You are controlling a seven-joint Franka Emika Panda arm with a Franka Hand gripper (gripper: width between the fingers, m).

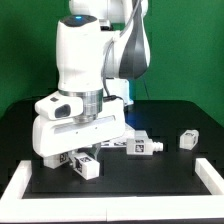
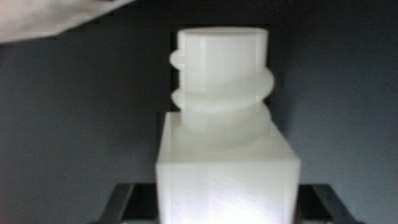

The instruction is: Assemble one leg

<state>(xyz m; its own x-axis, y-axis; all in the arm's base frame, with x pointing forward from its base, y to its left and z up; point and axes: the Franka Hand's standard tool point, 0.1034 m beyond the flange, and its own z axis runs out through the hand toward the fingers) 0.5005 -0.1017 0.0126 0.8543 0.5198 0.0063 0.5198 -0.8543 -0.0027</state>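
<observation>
I should release the leg with my gripper now, because the tagged leg (image 1: 86, 166) is low on the black table under my gripper in the exterior view.
In the wrist view a white square leg (image 2: 226, 150) with a round knobbed end fills the middle. My gripper (image 2: 226, 203) is shut on it, with a dark finger (image 2: 135, 203) pressed against each side. In the exterior view the gripper (image 1: 84, 158) is low over the black table at the exterior view's left. The tagged leg (image 1: 89, 168) sticks out below it, at or just above the table surface. Whether it touches the table I cannot tell.
Three more white tagged parts lie on the table, one right by the gripper, one in the middle (image 1: 141, 148) and one toward the exterior view's right (image 1: 187, 139). A white raised rim (image 1: 22, 185) borders the table's front. A blurred white part (image 2: 54, 20) shows beyond the leg in the wrist view.
</observation>
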